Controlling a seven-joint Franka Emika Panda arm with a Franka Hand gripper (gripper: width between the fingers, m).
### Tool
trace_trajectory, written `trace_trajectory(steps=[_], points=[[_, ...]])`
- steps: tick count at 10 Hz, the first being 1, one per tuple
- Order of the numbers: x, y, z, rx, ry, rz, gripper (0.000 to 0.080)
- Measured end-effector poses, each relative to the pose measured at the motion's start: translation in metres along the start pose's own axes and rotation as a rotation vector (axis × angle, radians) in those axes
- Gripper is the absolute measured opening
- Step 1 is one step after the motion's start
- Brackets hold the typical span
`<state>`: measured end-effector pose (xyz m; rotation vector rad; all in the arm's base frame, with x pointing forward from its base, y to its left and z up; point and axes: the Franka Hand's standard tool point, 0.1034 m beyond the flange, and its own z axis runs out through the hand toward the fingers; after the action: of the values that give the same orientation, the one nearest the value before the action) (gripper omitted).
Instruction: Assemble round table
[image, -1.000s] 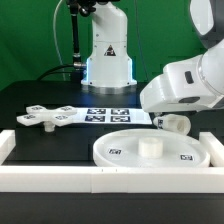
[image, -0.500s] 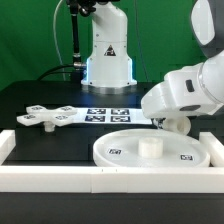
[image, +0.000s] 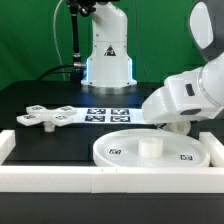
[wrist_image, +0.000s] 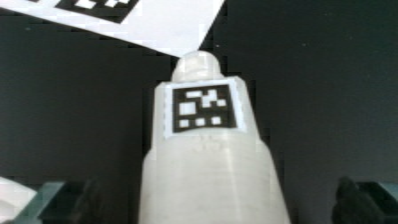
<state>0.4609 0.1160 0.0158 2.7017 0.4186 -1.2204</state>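
Observation:
My fingers reach down beside the white post, so it is now time for my gripper to close on the post.
In the wrist view the white cylindrical post (wrist_image: 210, 150) lies on the black table, with a square tag on its upper side. My gripper (wrist_image: 214, 205) is open. Its dark fingertips (wrist_image: 61, 200) stand one on each side of the post, with a gap on both sides. In the exterior view the gripper (image: 176, 126) is low over the table on the right, mostly hidden under the white hand. The large rimmed round disc (image: 120, 152) lies at the front with a small raised hub at its middle. The flat cross-shaped piece (image: 50, 116) lies on the exterior view's left.
The marker board (image: 108, 115) lies behind the disc, and its corner shows in the wrist view (wrist_image: 151, 25) just past the post's end. White border rails run along the front (image: 100, 181) and the left (image: 8, 146). The robot base (image: 108, 60) stands at the back.
The hand has come down and shifted a little toward the exterior view's right, closer to the table. The disc and the cross-shaped piece have not moved.

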Motion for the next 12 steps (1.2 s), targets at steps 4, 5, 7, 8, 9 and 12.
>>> trace_trajectory(steps=[4, 5, 7, 8, 9, 12], points=[[0.001, 0.0, 0.002, 0.0, 0.0, -0.001, 0.0403], [0.001, 0.0, 0.002, 0.0, 0.0, -0.001, 0.0407], [-0.002, 0.0, -0.004, -0.001, 0.0, -0.003, 0.0407], [-0.011, 0.002, -0.014, -0.002, -0.007, -0.02, 0.0407], [-0.023, 0.008, -0.026, -0.001, -0.011, -0.063, 0.0407], [-0.053, 0.04, -0.051, 0.027, -0.047, -0.173, 0.0407]])
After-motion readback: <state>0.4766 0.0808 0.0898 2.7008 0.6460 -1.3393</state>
